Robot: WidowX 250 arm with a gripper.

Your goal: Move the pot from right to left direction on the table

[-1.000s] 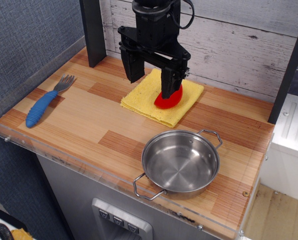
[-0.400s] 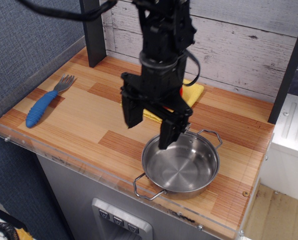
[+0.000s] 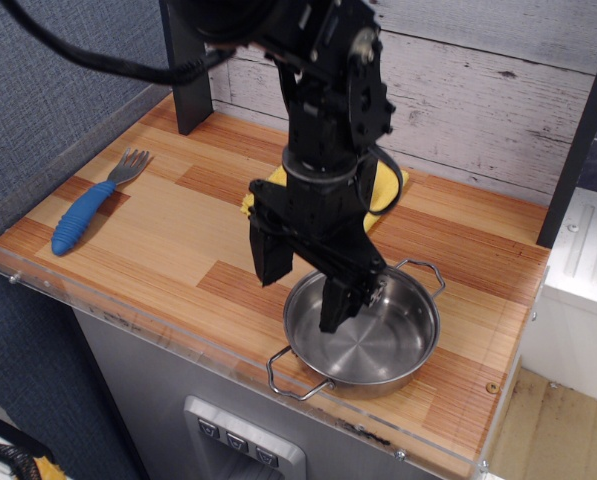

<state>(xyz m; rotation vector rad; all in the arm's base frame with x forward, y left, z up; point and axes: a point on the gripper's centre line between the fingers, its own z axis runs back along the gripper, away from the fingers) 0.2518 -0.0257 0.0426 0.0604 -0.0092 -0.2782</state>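
My gripper will next take hold of the steel pot by its rim [image 3: 296, 289] to move the pot across the striped table toward the blue-handled fork [image 3: 86, 212].
The shiny steel pot [image 3: 373, 335] with two wire loop handles sits at the front right of the striped wood table [image 3: 158, 230]. My black gripper [image 3: 300, 292] is open and straddles the pot's left rim. One finger [image 3: 338, 305] is inside the pot and the other finger [image 3: 265, 258] is outside it, over the table. The jaws hold nothing.
A yellow cloth [image 3: 386, 188] lies behind my arm, mostly hidden. A blue-handled fork [image 3: 86, 205] lies at the left. A clear acrylic rim [image 3: 108, 322] runs along the table's front edge. A dark post [image 3: 186, 65] stands at the back left.
My gripper has come forward and down from over the yellow cloth to the pot's left rim. The red object seen on the cloth earlier is now hidden behind my arm.
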